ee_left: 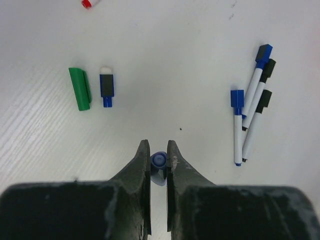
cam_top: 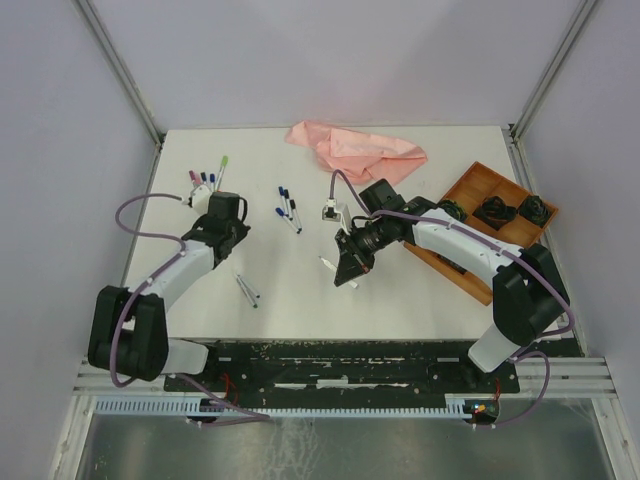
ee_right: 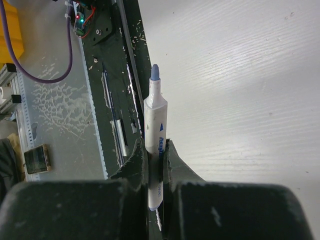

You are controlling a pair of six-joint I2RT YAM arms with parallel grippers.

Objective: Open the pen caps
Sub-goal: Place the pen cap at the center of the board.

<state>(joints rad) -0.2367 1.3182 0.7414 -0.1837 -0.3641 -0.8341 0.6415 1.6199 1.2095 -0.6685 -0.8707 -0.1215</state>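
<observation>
My left gripper should keep hold of its blue cap and first go about 7 cm down and about 4 cm outward, to beside the white-ended blue cap, before it opens; opened now, the held cap would drop on empty table short of it.
My left gripper [ee_left: 159, 156] is shut on a small blue pen cap [ee_left: 159, 161], held end-on well above the table; in the top view this gripper [cam_top: 208, 203] is at the back left. Ahead of it lie a green cap [ee_left: 80, 89], a blue cap with a white end [ee_left: 106, 86] and a white pen with a red end [ee_left: 86, 3]. My right gripper [ee_right: 157, 147] is shut on a white pen barrel [ee_right: 155, 120] whose blue tip is bare. In the top view it [cam_top: 347, 272] holds that pen [cam_top: 327, 264] near the table's middle.
Four capped blue and black pens [ee_left: 250, 110] lie right of my left gripper, also seen in the top view [cam_top: 288, 208]. Two thin pens [cam_top: 247, 290] lie near the front left. A pink cloth [cam_top: 355, 148] is at the back, a wooden tray [cam_top: 480, 185] at the right.
</observation>
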